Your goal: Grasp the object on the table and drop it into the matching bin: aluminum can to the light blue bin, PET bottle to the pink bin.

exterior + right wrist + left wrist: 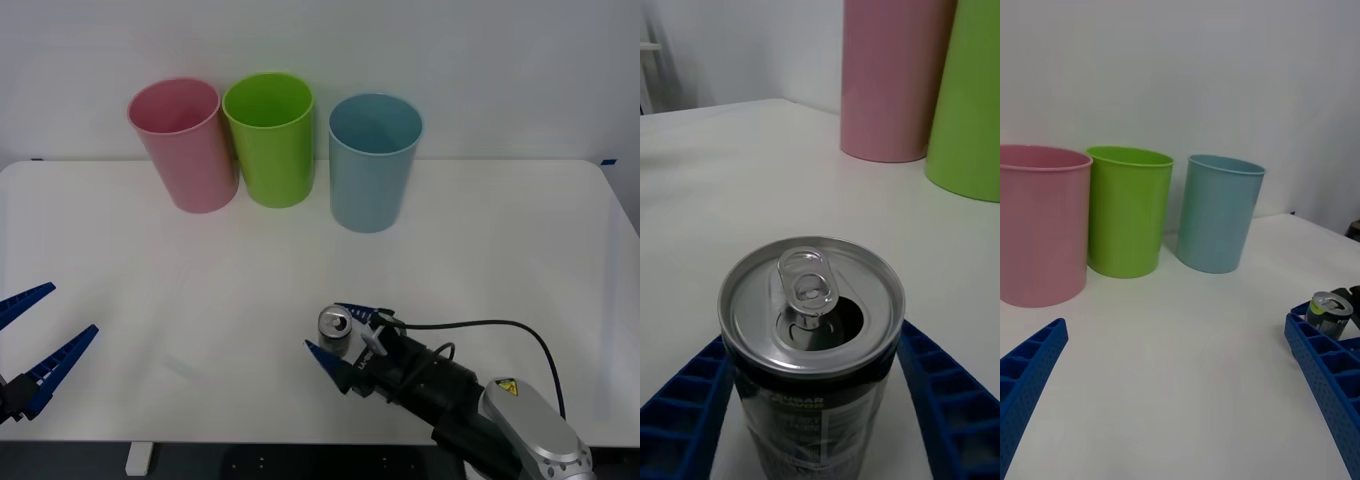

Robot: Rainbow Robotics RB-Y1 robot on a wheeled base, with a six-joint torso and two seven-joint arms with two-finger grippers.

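I will next grab the upright sides of the can with my right gripper. Then I will drop the aluminum can (335, 323) into the light blue bin (374, 165).
The aluminum can (335, 323) stands upright on the white table (200, 260) near its front edge, pull-tab top showing (811, 300). My right gripper (330, 330) is open with one blue finger on each side of the can, close to its walls; a thin gap shows beside one finger (947, 390). The light blue bin (373, 165) stands at the back, right of centre, and the pink bin (185, 150) at the back left. My left gripper (72, 308) hangs open over the table's front left, holding nothing. From the left wrist view the can (1330, 311) sits far off.
A lime green bin (270, 140) stands between the pink and light blue bins, close against the pink one. A black cable (500, 325) loops over the right arm. Bare tabletop lies between the can and the row of bins.
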